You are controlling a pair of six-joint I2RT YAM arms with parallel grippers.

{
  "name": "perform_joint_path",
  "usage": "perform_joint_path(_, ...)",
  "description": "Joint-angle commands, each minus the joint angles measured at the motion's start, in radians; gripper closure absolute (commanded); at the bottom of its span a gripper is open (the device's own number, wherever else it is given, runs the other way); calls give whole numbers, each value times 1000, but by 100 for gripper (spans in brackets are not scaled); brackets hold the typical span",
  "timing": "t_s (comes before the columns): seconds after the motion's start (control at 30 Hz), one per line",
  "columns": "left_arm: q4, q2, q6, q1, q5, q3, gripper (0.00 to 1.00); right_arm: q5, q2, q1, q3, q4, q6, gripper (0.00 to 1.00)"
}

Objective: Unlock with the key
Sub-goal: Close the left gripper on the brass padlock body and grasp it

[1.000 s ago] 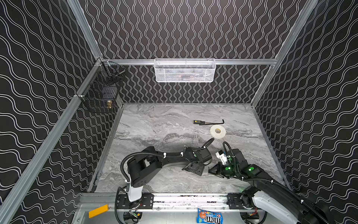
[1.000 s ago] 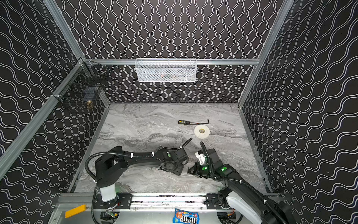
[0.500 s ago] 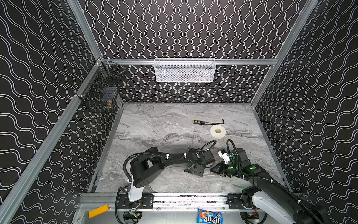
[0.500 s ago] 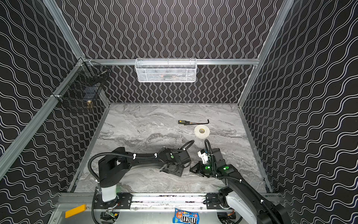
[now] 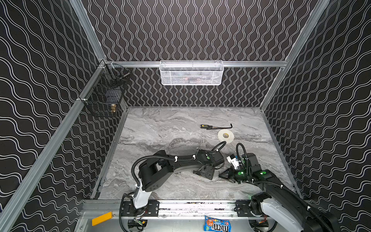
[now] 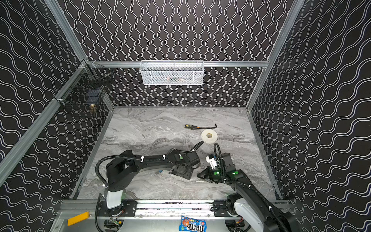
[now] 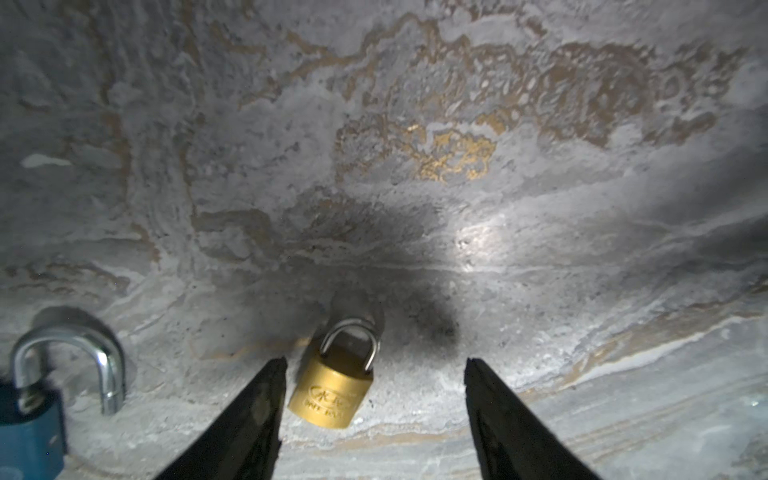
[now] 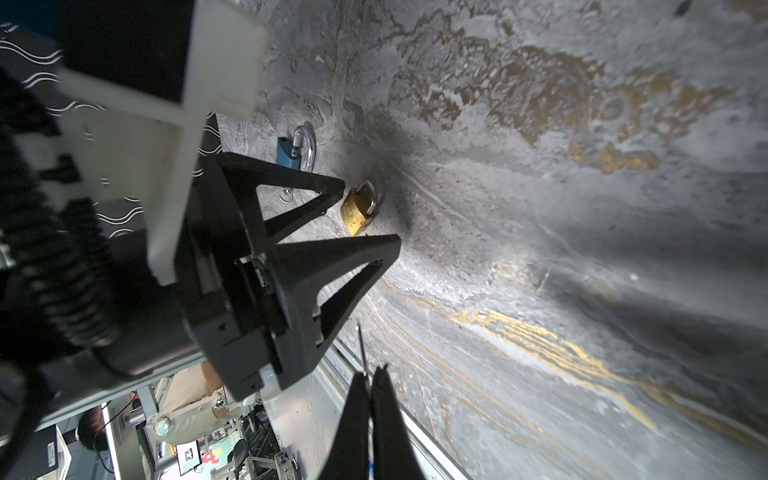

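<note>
My left gripper should next grab the small brass padlock (image 7: pixel 336 382) by the sides of its body, so the shackle and the opposite end stay free for the key to unlock it.
A small brass padlock (image 7: pixel 336 382) lies flat on the marble table with its shackle closed. My left gripper (image 7: pixel 375 360) is open and low over it, and the lock lies between the fingers close to one fingertip (image 7: pixel 274 374). The right wrist view shows the same padlock (image 8: pixel 357 208) between those left fingers (image 8: pixel 307 183). My right gripper (image 8: pixel 374 370) is shut on the key, whose thin blade (image 8: pixel 360 340) sticks out past the tips. In both top views the two grippers (image 5: pixel 204 172) (image 5: pixel 225 174) face each other near the front; the padlock is hidden there.
A blue padlock (image 7: pixel 29 432) with an open shackle lies beside the brass one. A white tape roll (image 5: pixel 225 136) and a black tool (image 5: pixel 215 127) lie further back. A white mesh basket (image 5: pixel 191 73) hangs on the back wall, a black wire basket (image 5: pixel 104 96) at the left.
The left arm has reached a little further right along the table's front. The right arm has shifted slightly right. Neither gripper has changed its hold.
</note>
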Motion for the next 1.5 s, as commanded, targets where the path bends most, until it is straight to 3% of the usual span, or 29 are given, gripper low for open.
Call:
perform_joint_path(0.0,-47,1,10,1,-8,-1,29,-24,3,-5,7,1,-19,100)
perform_joint_path(0.43,4,2,-85,-22,28,-31,37,-69,35,-27,4,20,-51,100)
perform_joint_path(0.73,-38,9,-157,-24,-21,-19,46,-100,51,-50,1,25,-73,100)
perform_joint_path(1.07,-76,43,-167,-21,-46,-7,57,-121,55,-65,-1,27,-77,100)
perform_joint_path(1.37,-86,57,-158,-21,-54,-6,61,-128,63,-68,3,36,-71,100)
perform_joint_path(1.47,-83,46,-162,-21,-55,-15,67,-128,62,-68,5,35,-70,100)
